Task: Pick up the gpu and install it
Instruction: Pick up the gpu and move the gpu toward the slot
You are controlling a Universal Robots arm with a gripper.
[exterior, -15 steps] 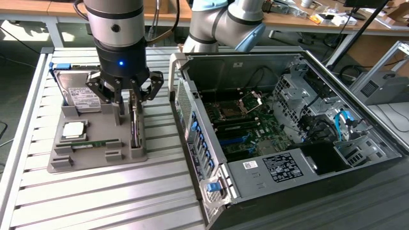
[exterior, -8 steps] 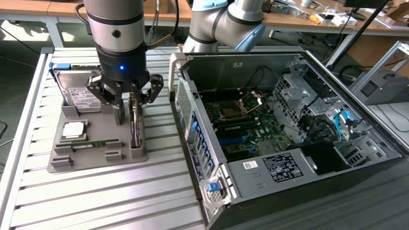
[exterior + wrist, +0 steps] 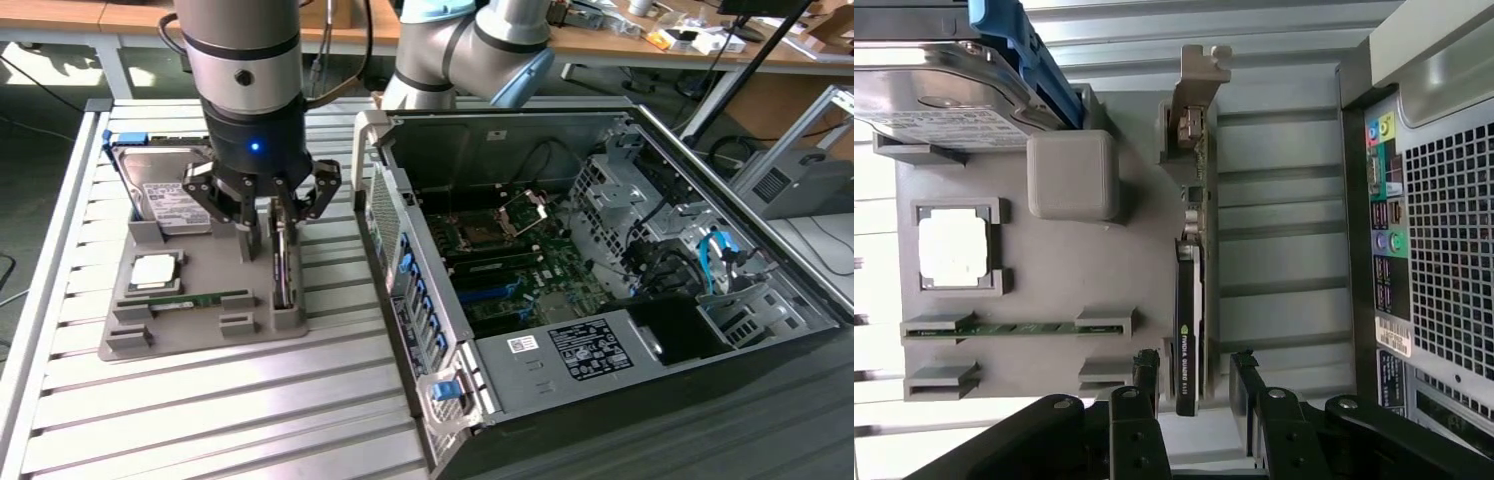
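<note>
My gripper grabs the GPU across the flat sides of its black shroud [image 3: 282, 262] next, since the GPU's metal bracket is bent and hooked.
The gpu [image 3: 280, 268] stands on its long edge in a slot of the grey holder tray [image 3: 200, 338], on the side nearest the computer. In the wrist view the gpu [image 3: 1189, 260] shows edge-on, a thin dark card with its metal end bracket [image 3: 1200, 70] at the far end. My gripper [image 3: 274, 215] hangs directly over the card. It is open, and its black fingers [image 3: 1146, 368] stand on either side of the card's near end, with a gap on each side. Nothing is held in the gripper [image 3: 1194, 368].
The grey holder tray [image 3: 1054, 270] also carries a silver hard drive [image 3: 167, 195], a square processor chip [image 3: 154, 270] and a green memory stick [image 3: 200, 298]. The open computer case [image 3: 601, 260] lies on the exterior view's right, motherboard exposed. The table is slatted metal.
</note>
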